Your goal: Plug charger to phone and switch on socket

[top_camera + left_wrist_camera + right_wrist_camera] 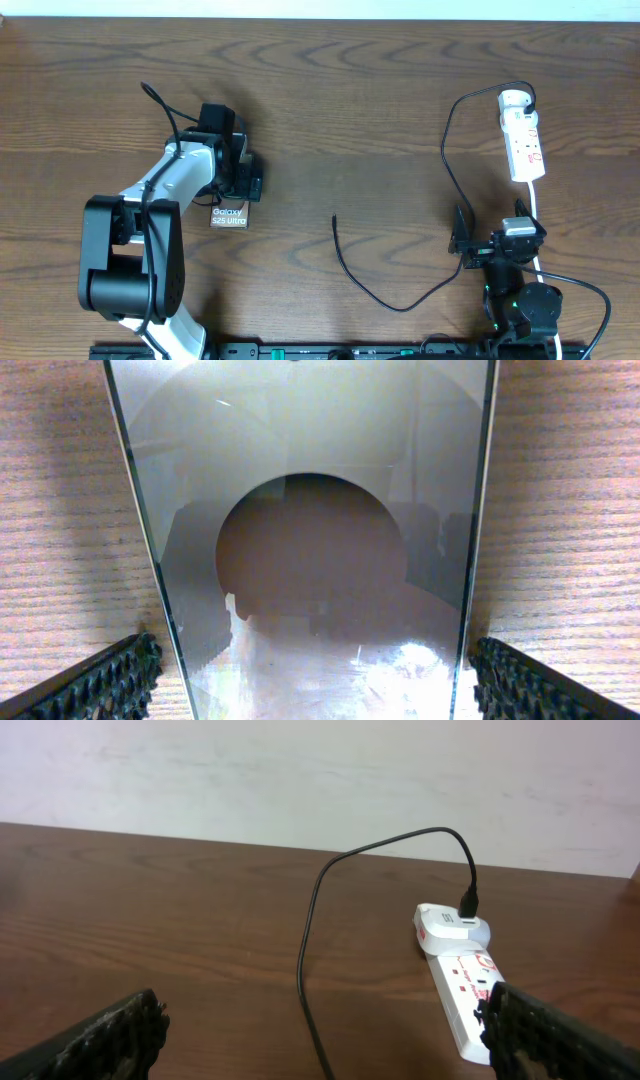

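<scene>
I should close my left gripper on the phone now, as it would hold it: one finger is outside each long edge of the phone (228, 215) (318, 652).
The phone (228, 215) lies flat on the table at the left, its white lettering showing below my left gripper (237, 195). In the left wrist view its glossy dark face (315, 540) fills the frame, and my left gripper (315, 695) stands open with one finger outside each long edge. The charger (447, 150) is a thin black cable running from its plug in the socket's (523, 135) far end down to a loose tip (335, 218) mid-table. My right gripper (500, 238) is open and empty, just short of the socket (460, 985), and the charger cable (308, 950) runs between its fingers (110, 1040).
The socket's thick white cord (537, 215) runs down past the right arm. A loop of the black cable (395, 300) lies near the front edge. A pale wall (300, 770) stands behind the wooden table (350, 120).
</scene>
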{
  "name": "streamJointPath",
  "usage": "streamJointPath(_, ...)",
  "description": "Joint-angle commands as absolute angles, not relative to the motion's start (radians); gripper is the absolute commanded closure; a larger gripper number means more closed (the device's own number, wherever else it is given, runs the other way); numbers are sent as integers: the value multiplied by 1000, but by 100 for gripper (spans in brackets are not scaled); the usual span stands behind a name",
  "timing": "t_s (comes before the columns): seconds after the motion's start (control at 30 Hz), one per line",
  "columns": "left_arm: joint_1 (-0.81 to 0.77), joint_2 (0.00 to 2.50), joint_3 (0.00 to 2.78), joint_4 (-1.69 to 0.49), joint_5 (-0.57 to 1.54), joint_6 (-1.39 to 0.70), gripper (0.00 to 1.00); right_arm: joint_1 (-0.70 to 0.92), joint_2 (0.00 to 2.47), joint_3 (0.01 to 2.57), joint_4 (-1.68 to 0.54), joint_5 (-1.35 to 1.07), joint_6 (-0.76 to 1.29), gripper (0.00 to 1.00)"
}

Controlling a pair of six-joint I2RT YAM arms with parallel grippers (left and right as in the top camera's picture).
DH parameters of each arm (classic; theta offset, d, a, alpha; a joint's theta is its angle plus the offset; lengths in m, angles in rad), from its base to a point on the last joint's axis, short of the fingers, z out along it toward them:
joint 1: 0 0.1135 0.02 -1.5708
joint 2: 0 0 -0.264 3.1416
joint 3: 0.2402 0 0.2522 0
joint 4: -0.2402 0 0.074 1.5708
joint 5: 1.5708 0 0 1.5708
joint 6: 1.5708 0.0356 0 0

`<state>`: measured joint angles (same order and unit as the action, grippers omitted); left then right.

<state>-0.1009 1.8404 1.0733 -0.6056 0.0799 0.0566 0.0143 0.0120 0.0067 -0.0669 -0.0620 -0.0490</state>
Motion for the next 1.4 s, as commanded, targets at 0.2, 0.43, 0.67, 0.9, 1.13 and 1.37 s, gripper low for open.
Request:
streamJointPath(0.2, -97, 1914, 1049, -624, 93, 55, 1, 20, 9, 6, -71, -55, -61, 1)
streamJointPath(0.43, -97, 1918, 1049, -620, 93, 56, 1, 20, 9, 6, -71, -55, -61, 1)
streamJointPath(0.67, -97, 1918, 1049, -612, 93, 56, 1, 20, 9, 6, -71, -55, -61, 1)
streamJointPath(0.9, -97, 1918, 1049, -605, 93, 56, 8, 20, 9, 6, -71, -55, -61, 1)
streamJointPath(1.13, -97, 1918, 1049, -604, 93, 56, 11, 20, 9, 6, -71, -55, -61, 1)
streamJointPath(1.37, -97, 1918, 1049, -604, 93, 56, 15, 20, 9, 6, -71, -55, -61, 1)
